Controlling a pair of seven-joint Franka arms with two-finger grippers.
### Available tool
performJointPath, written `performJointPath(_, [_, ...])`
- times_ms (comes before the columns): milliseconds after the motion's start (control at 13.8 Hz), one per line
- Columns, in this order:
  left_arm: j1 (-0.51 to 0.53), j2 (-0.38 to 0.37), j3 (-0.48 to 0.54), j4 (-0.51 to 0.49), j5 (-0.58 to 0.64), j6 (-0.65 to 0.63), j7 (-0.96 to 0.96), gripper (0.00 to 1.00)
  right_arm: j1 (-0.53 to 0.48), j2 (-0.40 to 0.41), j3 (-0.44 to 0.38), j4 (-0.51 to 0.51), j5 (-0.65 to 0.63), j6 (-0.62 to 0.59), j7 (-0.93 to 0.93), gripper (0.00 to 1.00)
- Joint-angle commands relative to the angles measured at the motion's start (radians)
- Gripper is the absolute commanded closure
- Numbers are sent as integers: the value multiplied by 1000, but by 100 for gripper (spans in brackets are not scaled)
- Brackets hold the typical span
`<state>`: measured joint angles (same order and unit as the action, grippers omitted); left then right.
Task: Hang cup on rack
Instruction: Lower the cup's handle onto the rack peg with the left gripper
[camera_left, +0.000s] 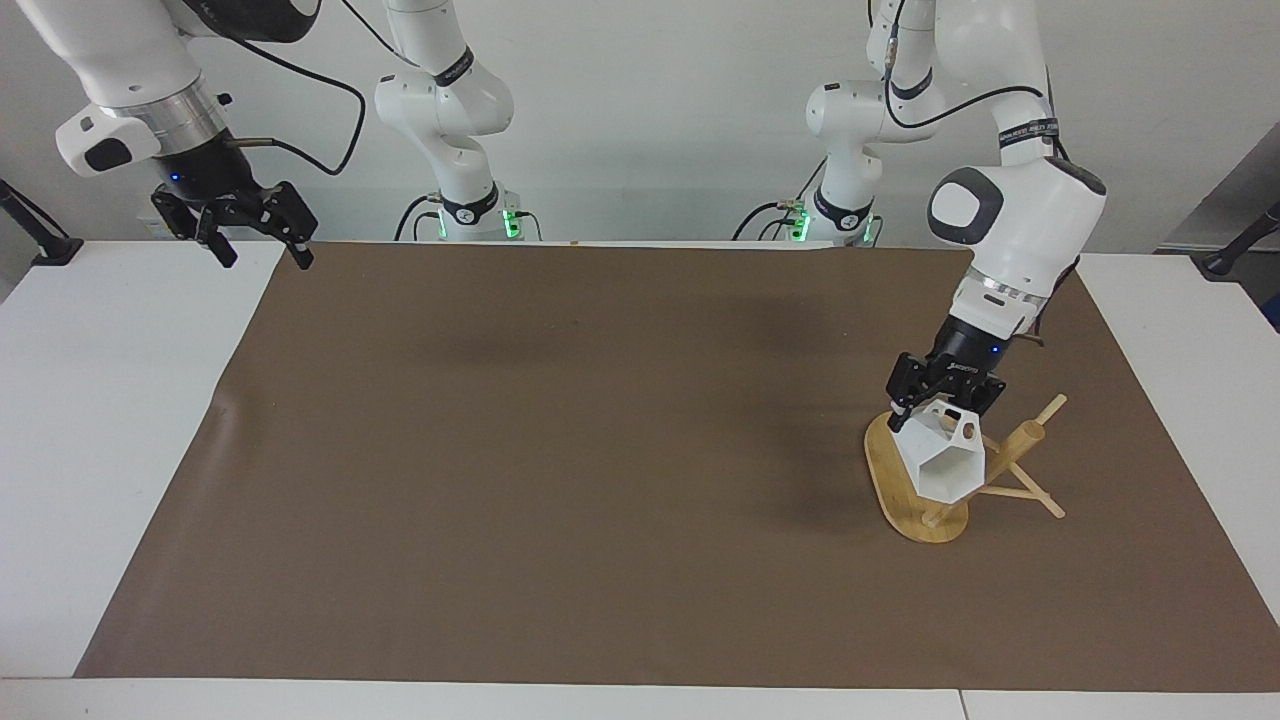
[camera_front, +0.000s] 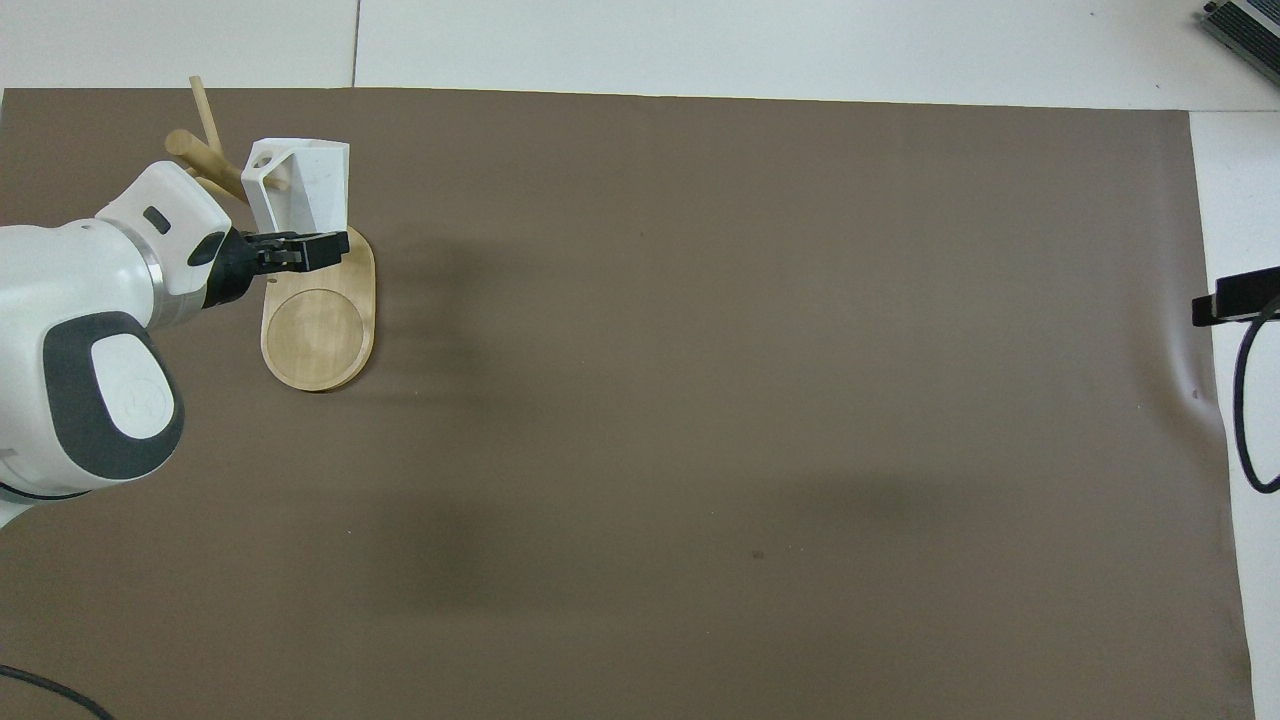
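Observation:
I should open my left gripper, because the cup's handle (camera_front: 257, 182) is around the thin peg (camera_front: 277, 184) beside the post in the overhead view. The cup would stay hanging there.
The white faceted cup (camera_left: 945, 462) is held tilted over the bamboo rack (camera_left: 893, 478), its open mouth facing away from the robots. Its handle hole is at a thin peg close to the rack's post (camera_left: 1010, 455). My left gripper (camera_left: 940, 400) is shut on the cup's bottom end, above the oval base. In the overhead view the cup (camera_front: 305, 185) sits beside the post (camera_front: 200, 160), with the left gripper (camera_front: 295, 250) over the base (camera_front: 320, 340). My right gripper (camera_left: 255, 243) is open and empty, and waits high in the air at the brown mat's side edge.
A brown mat (camera_left: 600, 450) covers most of the white table (camera_left: 100, 400). The rack stands at the left arm's end. A black part of the right gripper (camera_front: 1235, 297) shows at the overhead view's edge.

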<state>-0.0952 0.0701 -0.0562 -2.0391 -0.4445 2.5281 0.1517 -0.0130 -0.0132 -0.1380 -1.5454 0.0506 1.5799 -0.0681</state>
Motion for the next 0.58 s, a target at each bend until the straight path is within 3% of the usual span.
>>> performJointPath(0, [23,17,-7,43,9,-63,-87,100,15,-8,-14,-16,-21,19,2,0])
performJointPath(289, [29,13,-7,39,-37,-83,-175,100,8,-13,-12,-19,-29,35,1,0])
performJointPath(506, [42,13,-7,33,-94,-83,-198,100,10,-14,9,-25,-121,40,1,0])
